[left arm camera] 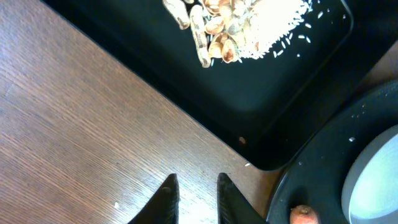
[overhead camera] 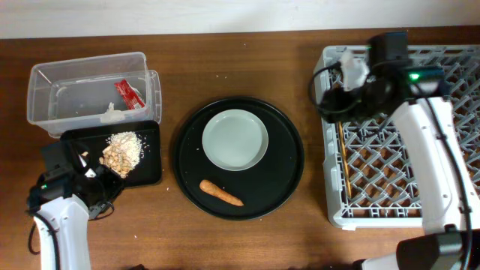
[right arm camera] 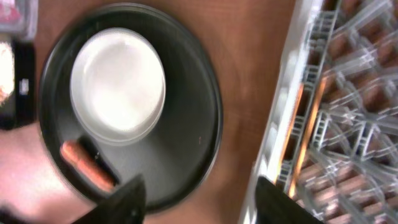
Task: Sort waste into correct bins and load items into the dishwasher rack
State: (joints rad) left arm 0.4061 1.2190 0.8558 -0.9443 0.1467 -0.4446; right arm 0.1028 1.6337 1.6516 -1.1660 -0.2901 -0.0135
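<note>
The pale grey-green plate should next be picked up by its rim (overhead camera: 265, 140) (right arm camera: 161, 87) with my right gripper, leaving the rest of it free to load upright into the rack.
A pale grey-green plate (overhead camera: 235, 139) and an orange carrot (overhead camera: 221, 193) lie on the large round black tray (overhead camera: 285, 165). The clear tub (overhead camera: 45, 82) holds a red wrapper (overhead camera: 129, 94) and white tissue (overhead camera: 112, 115). The shallow black tray (overhead camera: 150, 172) holds beige food scraps (overhead camera: 124, 152). Two chopsticks (overhead camera: 343, 150) lie in the grey rack (overhead camera: 450, 202). My left gripper (left arm camera: 196, 186) is narrowly open and empty over bare table just below the black tray (left arm camera: 186, 93). My right gripper (right arm camera: 202, 199) is partly open and empty above the rack's left edge (right arm camera: 280, 124). The cup and the bowl are not visible.
The right wrist view shows the plate (right arm camera: 118, 78), the carrot (right arm camera: 84, 163) and the chopsticks (right arm camera: 298, 118). The left wrist view shows the scraps (left arm camera: 230, 25) and the carrot's tip (left arm camera: 303, 216). Bare wood lies between the round tray and the rack.
</note>
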